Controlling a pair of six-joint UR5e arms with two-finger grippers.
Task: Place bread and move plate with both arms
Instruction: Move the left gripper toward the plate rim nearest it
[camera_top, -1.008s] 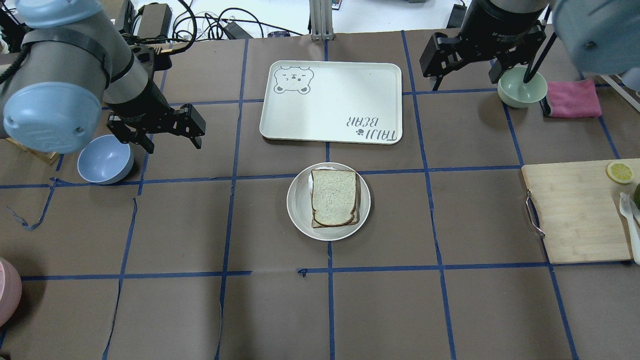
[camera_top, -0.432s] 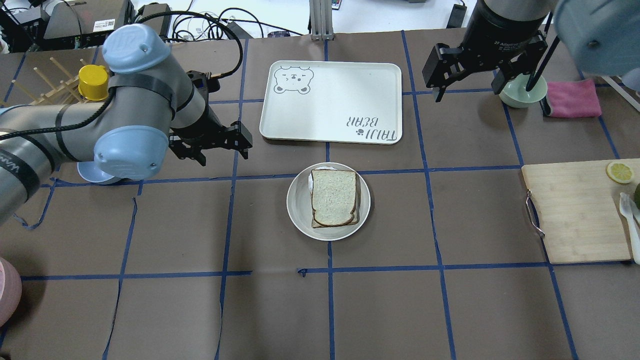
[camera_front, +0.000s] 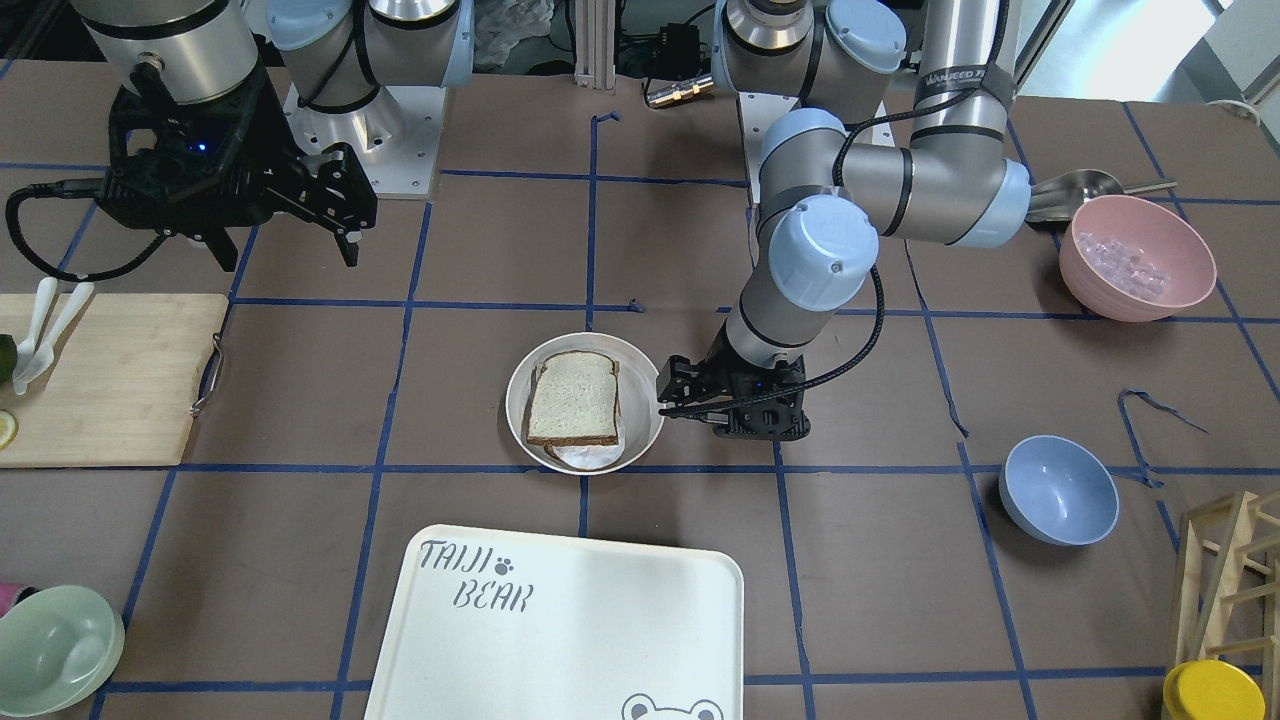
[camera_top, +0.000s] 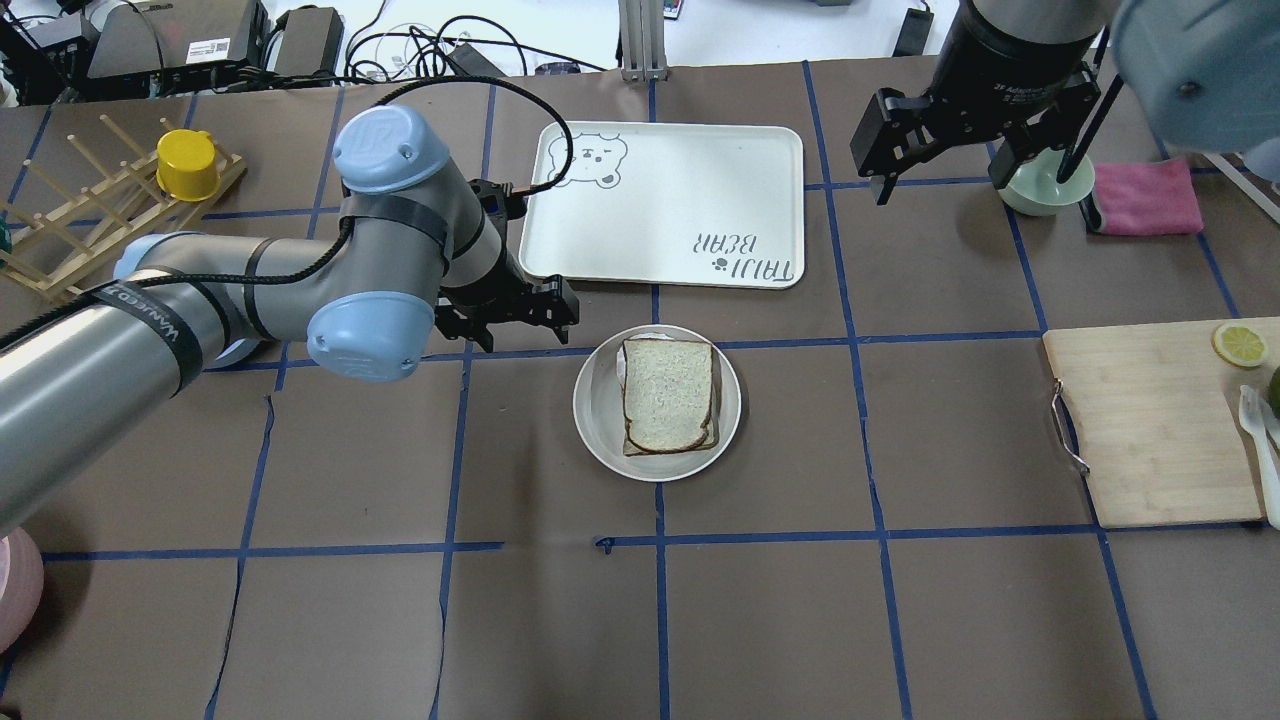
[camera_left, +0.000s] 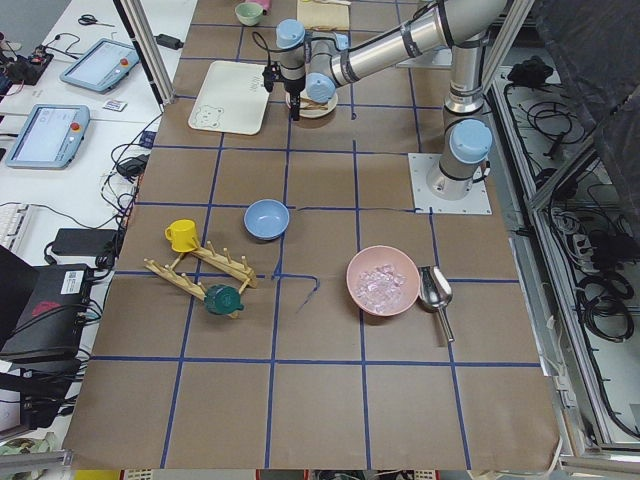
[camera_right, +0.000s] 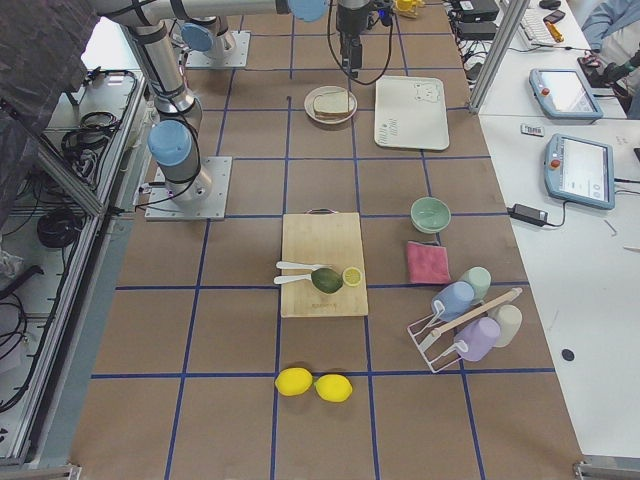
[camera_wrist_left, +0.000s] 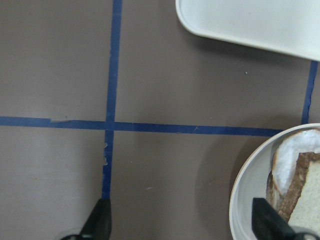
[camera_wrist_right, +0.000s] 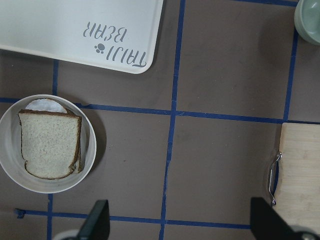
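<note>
My left gripper's open fingers are far narrower than the plate, so my left gripper should pinch its thin rim (camera_front: 657, 402) next, clear of the stacked bread (camera_front: 575, 400).
The bread (camera_top: 668, 392) is a speckled slice with a dark crust. It lies on the round cream plate (camera_top: 595, 400) at the table's middle, on top of another slice and a white layer. It also shows in the front view (camera_front: 572, 398) on the plate (camera_front: 640, 380). My left gripper (camera_top: 528, 328) is open and empty, low beside the plate's far-left rim and not touching it. In the left wrist view the plate's rim (camera_wrist_left: 245, 190) is close to one fingertip (camera_wrist_left: 265, 222). My right gripper (camera_top: 940, 180) is open and empty, high at the far right.
The "TAIJI BEAR" tray (camera_top: 660, 200) lies just beyond the plate. A wooden cutting board (camera_top: 1150, 420) is at the right. A green bowl (camera_top: 1040, 185) and a pink cloth (camera_top: 1145, 197) are under the right arm. A blue bowl (camera_front: 1058, 490) and a wooden rack (camera_top: 100, 220) are at the left.
My left arm has swung right from the blue bowl to the plate's far-left side, with its gripper still open. The right gripper has barely moved. The plate and bread are unmoved.
</note>
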